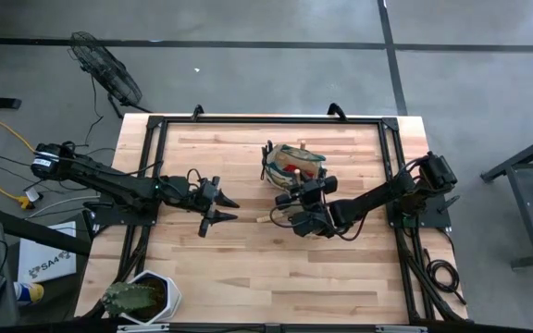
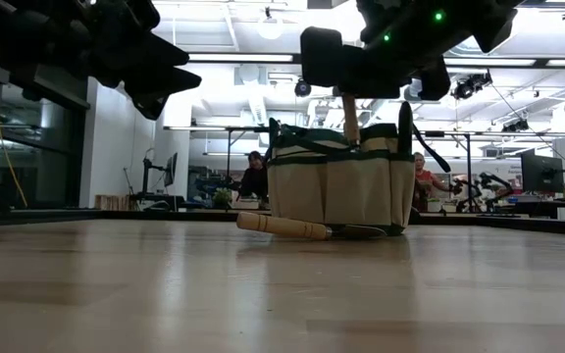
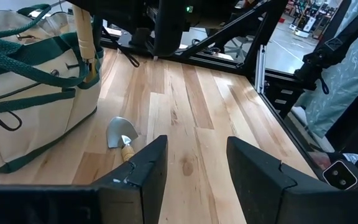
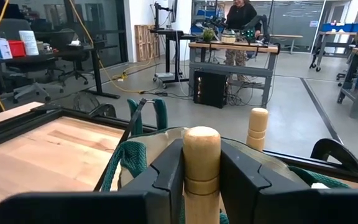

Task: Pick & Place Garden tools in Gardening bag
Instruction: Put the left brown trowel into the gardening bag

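My right gripper releases the tool now, since the wooden handle it holds reaches down inside the khaki bag (image 1: 294, 163), so the tool would remain in the bag.
The khaki gardening bag (image 1: 294, 163) with green trim stands on the table's far middle part. My right gripper (image 4: 202, 155) hovers over the bag's near side, shut on the upright wooden handle (image 2: 349, 118) of a tool whose lower end is hidden in the bag. A second wooden handle (image 4: 257, 127) sticks up out of the bag. A wooden-handled trowel (image 3: 120, 132) lies flat on the table beside the bag's foot (image 2: 282, 226). My left gripper (image 1: 222, 209) hangs open above the table, left of the bag, holding nothing. My right gripper pinches the wooden handle near its rounded top end (image 4: 202, 186) between its two fingers. The fingers come level from the table's near side and lie across the handle. The handle stands upright and reaches down into the bag (image 2: 349, 132); the tool's lower end is hidden there.
A cactus in a white hexagonal pot (image 1: 146, 298) stands at the table's near left corner. Black frame rails (image 1: 266, 118) run along the table's far and side edges. Bare wood (image 1: 276, 277) lies between the two arms and the near edge.
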Robot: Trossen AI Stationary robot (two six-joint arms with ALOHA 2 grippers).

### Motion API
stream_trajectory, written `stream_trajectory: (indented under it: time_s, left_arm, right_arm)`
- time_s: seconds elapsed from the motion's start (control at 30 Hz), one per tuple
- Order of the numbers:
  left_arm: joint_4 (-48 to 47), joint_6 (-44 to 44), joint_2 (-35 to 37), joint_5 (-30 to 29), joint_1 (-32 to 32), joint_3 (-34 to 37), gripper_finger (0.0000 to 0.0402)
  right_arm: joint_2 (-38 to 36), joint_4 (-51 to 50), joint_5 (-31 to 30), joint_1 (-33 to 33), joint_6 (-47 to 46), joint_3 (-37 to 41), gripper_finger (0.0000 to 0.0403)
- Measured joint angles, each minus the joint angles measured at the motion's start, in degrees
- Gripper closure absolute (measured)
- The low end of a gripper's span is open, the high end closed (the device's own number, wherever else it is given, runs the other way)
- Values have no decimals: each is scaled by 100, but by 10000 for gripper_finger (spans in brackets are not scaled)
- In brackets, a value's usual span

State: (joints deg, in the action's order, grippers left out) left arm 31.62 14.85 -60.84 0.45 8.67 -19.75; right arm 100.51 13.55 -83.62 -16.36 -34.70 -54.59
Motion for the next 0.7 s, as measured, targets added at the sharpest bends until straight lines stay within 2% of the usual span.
stream_trajectory:
  time_s: [0.17,0.27,0.7]
  left_arm:
    - [-2,2,0,2,-2,0,240]
    - [-4,2,0,4,-1,0,240]
    - [-11,46,0,17,0,0,240]
  right_arm:
    - [-12,84,169,0,0,0,322]
    - [-24,83,185,0,1,0,305]
    - [-28,40,-47,-13,2,0,171]
